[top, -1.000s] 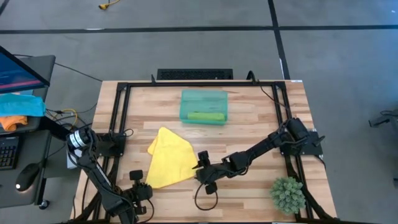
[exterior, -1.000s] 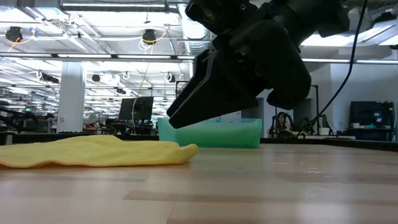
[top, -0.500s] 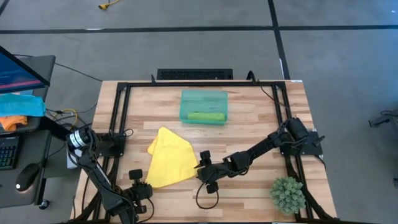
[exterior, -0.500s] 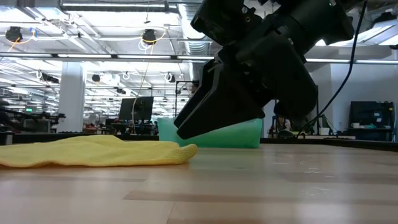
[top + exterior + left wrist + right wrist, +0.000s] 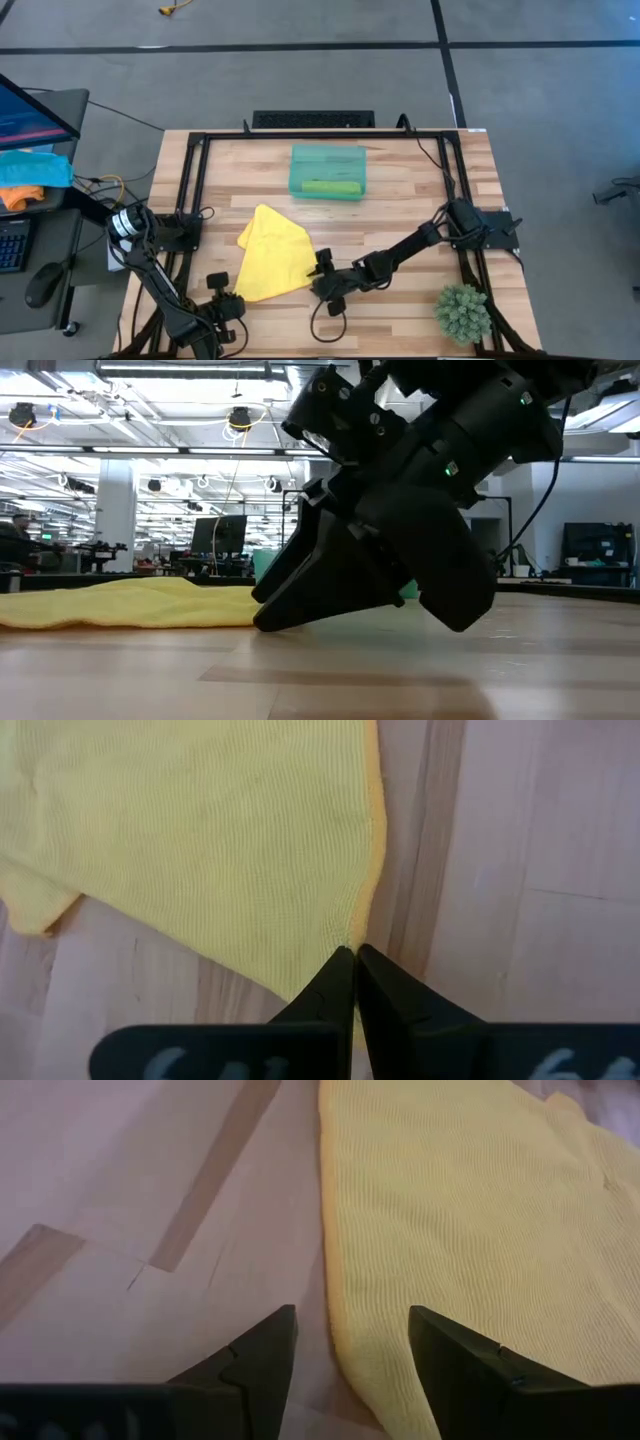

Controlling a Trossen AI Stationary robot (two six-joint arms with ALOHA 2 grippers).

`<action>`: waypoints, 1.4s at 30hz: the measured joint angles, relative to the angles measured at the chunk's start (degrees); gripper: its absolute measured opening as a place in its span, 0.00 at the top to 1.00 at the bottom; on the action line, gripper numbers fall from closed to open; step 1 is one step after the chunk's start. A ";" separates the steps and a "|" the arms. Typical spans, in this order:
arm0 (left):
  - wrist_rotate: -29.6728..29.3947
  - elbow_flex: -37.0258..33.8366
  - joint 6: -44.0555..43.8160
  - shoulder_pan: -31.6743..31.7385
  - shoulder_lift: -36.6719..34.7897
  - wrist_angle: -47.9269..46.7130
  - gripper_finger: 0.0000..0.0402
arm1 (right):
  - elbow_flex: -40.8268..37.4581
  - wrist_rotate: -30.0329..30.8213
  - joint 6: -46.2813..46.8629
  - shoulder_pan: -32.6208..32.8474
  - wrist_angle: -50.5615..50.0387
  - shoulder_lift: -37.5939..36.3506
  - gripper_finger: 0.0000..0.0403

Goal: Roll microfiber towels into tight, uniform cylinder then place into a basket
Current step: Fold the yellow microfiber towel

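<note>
The robot's right gripper will next pinch the flat yellow towel by its hemmed edge (image 5: 345,1345), close to the towel's corner.
The yellow towel (image 5: 272,255) lies spread flat on the wooden table. At its near left corner my left gripper (image 5: 236,299) is shut. My right gripper (image 5: 317,272) stands open, low at the towel's right edge (image 5: 335,1280). One finger (image 5: 255,1355) is over bare wood and the other (image 5: 455,1365) over the cloth; I cannot tell whether they touch it. The teal basket (image 5: 328,157) stands at the far middle, and a rolled lime green towel (image 5: 330,187) lies inside. My left gripper pinches the yellow towel's hemmed edge at its corner (image 5: 352,938) between its two shut fingertips. The fingers slant down from the table's near side. The hem puckers toward the tips, and the rest of the towel lies flat on the table.
A green potted plant (image 5: 462,312) stands at the near right corner. Black frame rails (image 5: 190,190) run along the table's sides. Blue and orange cloths (image 5: 30,175) lie on a desk off the table's left.
My right gripper has come down to the table beside the yellow towel's right edge and moved a little toward the near edge, its fingers still open. The towel has kept its place.
</note>
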 joint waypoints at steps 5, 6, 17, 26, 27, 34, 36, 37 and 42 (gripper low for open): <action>0.28 0.00 -0.28 0.04 -0.01 -0.69 1.00 | 0.00 1.17 2.71 -0.63 -2.88 -0.84 0.45; 0.37 0.00 -0.50 0.04 -0.01 -0.73 1.00 | 0.02 1.24 3.04 -0.76 -3.50 -0.94 0.45; 0.76 0.00 -0.97 0.04 -0.01 -0.83 1.00 | 0.00 2.72 9.26 -2.41 -6.54 -1.03 0.50; 0.76 0.00 -0.96 0.04 -0.01 -1.10 1.00 | -0.09 1.94 10.44 -2.86 -7.01 -0.96 0.78; 0.76 0.00 -0.95 0.05 -0.01 -1.15 1.00 | -0.09 1.92 10.44 -2.72 -7.01 -0.94 0.82; 0.87 0.00 -2.35 1.57 -0.01 -1.01 1.00 | 3.36 0.87 8.61 -1.58 -12.15 -0.70 0.97; 1.11 0.00 -2.24 1.80 -0.01 -1.04 1.00 | 5.46 1.37 8.75 -1.18 -16.81 -0.84 0.95; 1.10 0.00 -2.23 1.81 -0.01 -1.05 1.00 | 6.50 1.50 8.80 -0.92 -19.41 -0.98 0.95; 0.65 0.72 -2.07 1.73 -0.01 -2.89 1.00 | 11.25 5.49 8.91 1.23 -27.41 -1.78 0.98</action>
